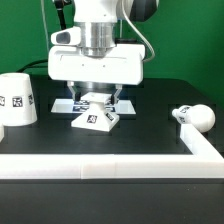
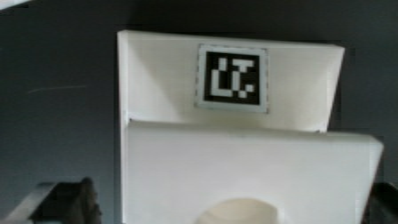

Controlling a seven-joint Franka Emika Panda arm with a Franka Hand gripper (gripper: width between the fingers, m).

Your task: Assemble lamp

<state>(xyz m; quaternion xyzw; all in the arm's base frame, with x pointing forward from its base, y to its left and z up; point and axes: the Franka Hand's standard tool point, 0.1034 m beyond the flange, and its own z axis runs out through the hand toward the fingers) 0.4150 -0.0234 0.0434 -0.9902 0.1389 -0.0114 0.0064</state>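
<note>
The robot's gripper should close, because its fingertips are beside the base's white side edges in the wrist view. Closing now would hold the lamp base.
The white square lamp base (image 1: 97, 119) lies at the table's middle, a black-and-white tag on its near side. My gripper (image 1: 102, 99) hangs straight over it, fingers down on either side. In the wrist view the base (image 2: 214, 110) fills the picture, with its tag and a round hole. The dark fingertips (image 2: 64, 205) stand beside its edges, a narrow gap showing on one side. The gripper (image 2: 228, 206) is open and holds nothing. The tapered shade (image 1: 18, 100) stands at the exterior view's left. The round bulb (image 1: 195, 117) lies at the right.
The marker board (image 1: 66, 103) lies flat just behind the base. A low white wall (image 1: 100, 166) runs along the table's front and turns back along the right side (image 1: 206, 148), close to the bulb. A green backdrop stands behind.
</note>
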